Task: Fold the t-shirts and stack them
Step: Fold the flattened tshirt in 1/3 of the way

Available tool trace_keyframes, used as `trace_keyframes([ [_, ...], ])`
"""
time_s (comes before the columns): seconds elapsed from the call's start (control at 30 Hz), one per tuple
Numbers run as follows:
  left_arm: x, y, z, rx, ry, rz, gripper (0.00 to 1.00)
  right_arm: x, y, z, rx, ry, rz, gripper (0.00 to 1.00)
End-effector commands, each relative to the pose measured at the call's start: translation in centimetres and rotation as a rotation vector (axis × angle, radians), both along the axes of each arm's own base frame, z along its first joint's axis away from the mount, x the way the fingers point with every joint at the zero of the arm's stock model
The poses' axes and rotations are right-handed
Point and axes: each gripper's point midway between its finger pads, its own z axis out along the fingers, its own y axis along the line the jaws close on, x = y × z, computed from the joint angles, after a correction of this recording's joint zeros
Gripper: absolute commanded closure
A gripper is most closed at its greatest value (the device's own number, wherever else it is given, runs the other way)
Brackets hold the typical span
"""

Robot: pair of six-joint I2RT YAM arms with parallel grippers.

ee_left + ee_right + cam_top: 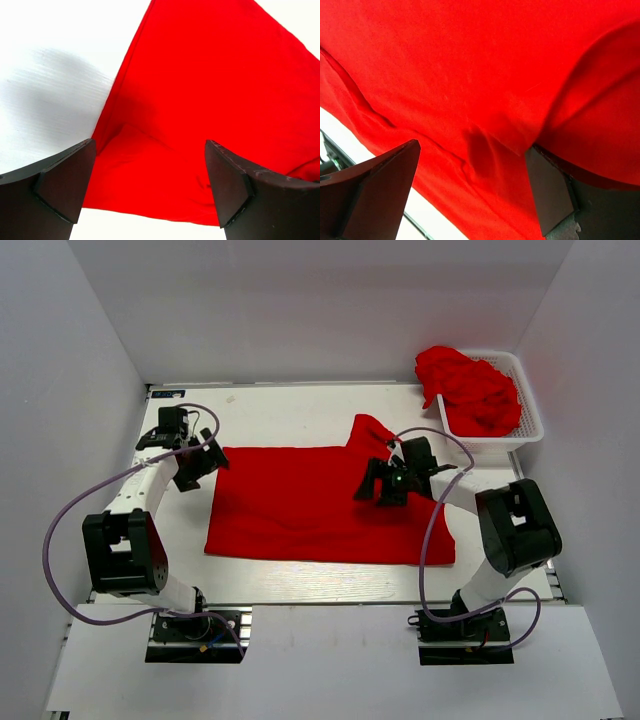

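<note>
The red t-shirt [310, 505] should next be grabbed by its far corner with my left gripper, to fold the t-shirt's far edge over the t-shirt.
A red t-shirt [310, 505] lies spread flat on the white table [290, 410], with one sleeve [368, 430] sticking up at its far edge. My left gripper [205, 462] is open over the shirt's far left corner. In the left wrist view the gripper [150, 185] straddles that corner of the cloth [210, 90]. My right gripper [380, 485] is open low over the shirt's right part. In the right wrist view the gripper [472, 190] has wrinkled cloth [470, 65] between its fingers, and a fold lies beneath the right finger.
A white basket [530, 420] at the far right corner holds a pile of crumpled red shirts [470, 385]. White walls enclose the table on three sides. Purple cables loop from both arms.
</note>
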Motion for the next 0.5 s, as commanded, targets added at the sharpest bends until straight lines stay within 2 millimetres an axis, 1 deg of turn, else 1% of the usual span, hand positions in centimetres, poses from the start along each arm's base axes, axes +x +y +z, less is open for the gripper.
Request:
trace_keyframes([
  [0.0,-0.1,-0.5,0.0,-0.027,-0.023,-0.021,0.0,3.1,1.8,2.0,0.076,-0.124,-0.012,0.1],
  [0.1,-0.2,-0.7,0.1,-0.035,-0.035,-0.026,0.0,4.6,2.8,3.4,0.128,-0.195,-0.03,0.1],
  [0.13,-0.2,-0.7,0.1,-0.035,-0.035,-0.026,0.0,5.2,3.4,4.2,0.149,-0.234,-0.026,0.1],
  [0.17,-0.2,-0.7,0.1,-0.035,-0.035,-0.026,0.0,5.3,3.7,4.4,0.156,-0.239,-0.023,0.1],
  [0.2,-0.2,-0.7,0.1,-0.035,-0.035,-0.026,0.0,6.1,4.2,5.0,0.162,-0.256,-0.018,0.1],
  [0.3,-0.2,-0.7,0.1,-0.035,-0.035,-0.026,0.0,6.6,4.9,4.9,0.158,-0.242,-0.003,0.1],
  [0.37,0.1,-0.6,0.4,-0.035,-0.044,-0.026,0.0,7.5,5.5,4.9,0.166,-0.24,0.01,0.1],
  [0.4,0.1,-0.6,0.1,-0.035,-0.035,-0.026,0.0,7.4,5.9,4.9,0.171,-0.23,0.017,0.1],
  [0.43,0.4,-0.6,0.1,-0.035,-0.033,-0.026,0.0,8.5,6.5,5.4,0.173,-0.254,0.035,0.1],
  [0.47,1.0,-0.8,0.7,-0.043,-0.058,-0.032,0.0,8.5,6.6,5.3,0.167,-0.243,0.04,0.1],
])
